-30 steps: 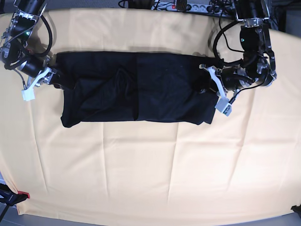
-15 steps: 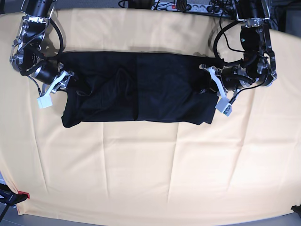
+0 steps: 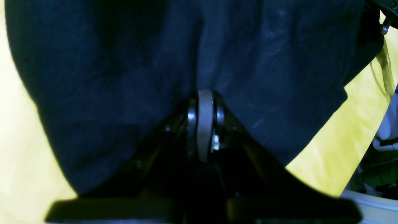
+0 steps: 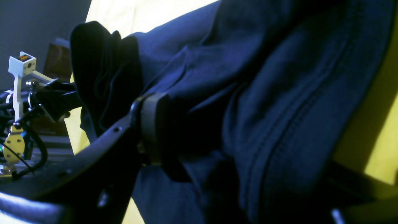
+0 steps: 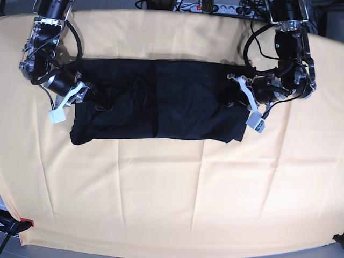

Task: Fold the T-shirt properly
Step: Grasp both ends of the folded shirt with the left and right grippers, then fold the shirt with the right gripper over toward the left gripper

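I should close my right gripper now on the bunched T-shirt fabric. It is between the low, open fingers, so they would catch the T-shirt if I closed now.
The black T-shirt (image 5: 172,102) lies as a long folded band across the far half of the table. My left gripper (image 5: 232,100) is at its right end, and in the left wrist view the gripper (image 3: 205,101) is shut, with T-shirt (image 3: 124,77) fabric creasing away from the tips. My right gripper (image 5: 88,97) sits over the shirt's left end. In the right wrist view this gripper (image 4: 242,133) stands wide, one pad (image 4: 152,124) showing, with bunched T-shirt (image 4: 279,93) filling the gap. Its other finger is mostly hidden by cloth.
A yellow cloth (image 5: 172,188) covers the whole table, with shallow crease lines. A power strip and cables (image 5: 215,6) lie along the far edge. A small red piece (image 5: 27,222) sits at the near left corner. The left arm's white camera mount (image 4: 20,63) shows beyond the shirt.
My right gripper has moved rightward from the shirt's left edge onto the shirt. The left arm has not moved.
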You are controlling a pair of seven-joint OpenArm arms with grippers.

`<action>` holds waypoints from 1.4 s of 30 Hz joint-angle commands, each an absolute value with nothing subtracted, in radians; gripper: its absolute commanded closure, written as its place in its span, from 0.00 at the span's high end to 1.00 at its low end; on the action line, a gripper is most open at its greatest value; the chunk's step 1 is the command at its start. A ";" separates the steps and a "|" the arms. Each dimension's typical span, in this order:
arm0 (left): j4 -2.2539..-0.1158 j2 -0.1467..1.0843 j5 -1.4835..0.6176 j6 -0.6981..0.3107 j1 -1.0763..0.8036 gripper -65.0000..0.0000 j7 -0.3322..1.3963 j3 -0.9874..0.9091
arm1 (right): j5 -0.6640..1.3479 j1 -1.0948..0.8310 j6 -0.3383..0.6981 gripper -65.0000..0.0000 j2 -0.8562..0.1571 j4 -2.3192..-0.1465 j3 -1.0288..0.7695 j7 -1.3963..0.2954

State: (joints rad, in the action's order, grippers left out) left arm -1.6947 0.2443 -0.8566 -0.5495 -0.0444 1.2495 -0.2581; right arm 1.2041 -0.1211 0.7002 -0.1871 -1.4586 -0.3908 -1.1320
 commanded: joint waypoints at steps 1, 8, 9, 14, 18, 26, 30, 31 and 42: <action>-1.713 0.252 -0.880 -0.549 -0.033 0.00 1.235 -0.263 | 1.226 -0.116 0.698 0.53 -0.188 -1.469 -0.392 -1.137; -1.721 0.255 -0.955 -0.548 -0.021 0.00 1.235 -0.279 | 1.226 -0.107 0.698 0.00 -0.192 -1.469 -0.392 -1.137; -1.727 0.255 -0.990 -0.548 -0.014 0.00 1.235 -0.297 | 1.226 -0.099 0.698 0.00 -0.193 -1.469 -0.393 -1.137; -1.768 0.255 -1.127 -0.546 0.032 0.00 1.266 -0.462 | 1.226 -0.051 0.698 0.00 -0.211 -1.471 -0.393 -1.175; -1.787 0.263 -1.135 -0.545 0.033 0.00 1.273 -0.604 | 1.226 0.001 0.698 0.00 -0.266 -1.481 -0.394 -1.301; -1.787 0.356 -1.135 -0.545 -0.014 0.00 1.272 -0.716 | 1.113 0.072 0.698 0.00 -0.470 -1.543 -0.394 -1.314; -1.786 0.374 -1.139 -0.545 -0.034 0.00 1.272 -0.717 | 0.986 0.098 0.645 0.00 -0.548 -1.570 -0.394 -1.291; -1.786 0.372 -1.143 -0.545 -0.034 0.00 1.272 -0.717 | 0.955 0.105 0.633 0.00 -0.566 -1.583 -0.394 -1.286; -1.785 0.365 -1.143 -0.545 -0.039 0.00 1.272 -0.714 | 0.870 0.108 0.498 0.00 -0.591 -1.854 -0.395 -1.258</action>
State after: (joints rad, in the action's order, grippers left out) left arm -1.7676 0.3492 -1.1191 -0.5419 -0.0525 1.2903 -0.7109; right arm 0.8642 0.0895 0.4988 -0.5728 -1.8420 -0.3878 -1.2812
